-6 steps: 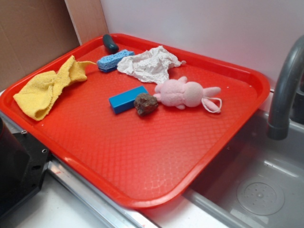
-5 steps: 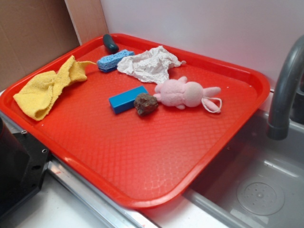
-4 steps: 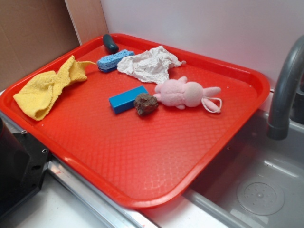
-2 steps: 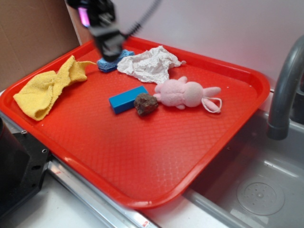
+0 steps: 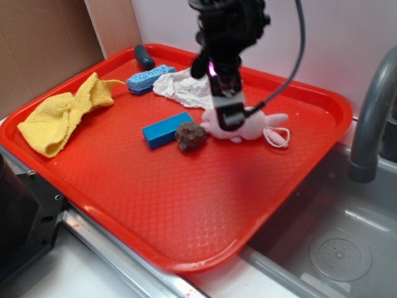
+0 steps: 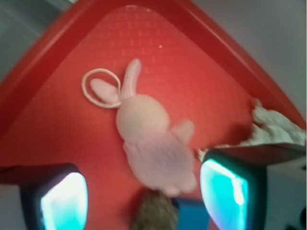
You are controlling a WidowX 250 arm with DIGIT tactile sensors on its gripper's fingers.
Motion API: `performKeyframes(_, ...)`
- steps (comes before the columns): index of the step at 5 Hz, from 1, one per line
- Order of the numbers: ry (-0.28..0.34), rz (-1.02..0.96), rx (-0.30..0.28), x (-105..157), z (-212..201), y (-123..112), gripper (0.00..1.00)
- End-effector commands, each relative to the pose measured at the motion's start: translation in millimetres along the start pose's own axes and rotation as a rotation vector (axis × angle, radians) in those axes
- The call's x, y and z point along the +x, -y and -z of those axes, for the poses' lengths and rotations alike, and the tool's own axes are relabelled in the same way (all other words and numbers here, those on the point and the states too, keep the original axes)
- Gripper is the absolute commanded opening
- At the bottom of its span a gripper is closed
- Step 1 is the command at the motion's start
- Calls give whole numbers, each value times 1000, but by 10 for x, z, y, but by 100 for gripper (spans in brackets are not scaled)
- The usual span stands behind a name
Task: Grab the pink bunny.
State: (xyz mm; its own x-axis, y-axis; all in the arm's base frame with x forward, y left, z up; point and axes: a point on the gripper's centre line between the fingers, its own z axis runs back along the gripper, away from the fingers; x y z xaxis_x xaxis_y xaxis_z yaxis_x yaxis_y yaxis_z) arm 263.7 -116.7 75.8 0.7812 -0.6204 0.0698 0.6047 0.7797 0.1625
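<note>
I will next lift the pink bunny off the red tray (image 5: 186, 198), so I will grab it with my gripper by its torso (image 5: 215, 128) beside the head.
The pink bunny (image 5: 251, 124) lies flat on the red tray (image 5: 186, 198), ears pointing right toward the sink. In the wrist view the pink bunny (image 6: 148, 139) lies below and between my fingers, ears away from me. My gripper (image 5: 228, 118) hangs just above the bunny's body and hides part of it. The gripper (image 6: 144, 199) is open, its two glowing pads wide apart, with nothing held between them.
A brown rock-like lump (image 5: 190, 136) and a blue block (image 5: 166, 129) lie just left of the bunny. A white cloth (image 5: 189, 87), blue sponge (image 5: 149, 79), dark object (image 5: 144, 56) and yellow towel (image 5: 62, 115) lie further back and left. Right of the tray are a sink basin (image 5: 341, 248) and a grey faucet (image 5: 372, 118).
The arm came into view at the tray's back left and swept right and forward to hang over the bunny. The objects on the tray have not moved.
</note>
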Motion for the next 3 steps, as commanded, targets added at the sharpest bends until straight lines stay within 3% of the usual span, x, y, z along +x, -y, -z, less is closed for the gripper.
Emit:
performKeyframes(1, 97, -9, -82, 5, 255, -45, 100)
performKeyframes(2, 51, -77, -80, -114, 442, -20, 0)
performKeyframes(3, 92, -125, -89, -191, 275, -46, 0)
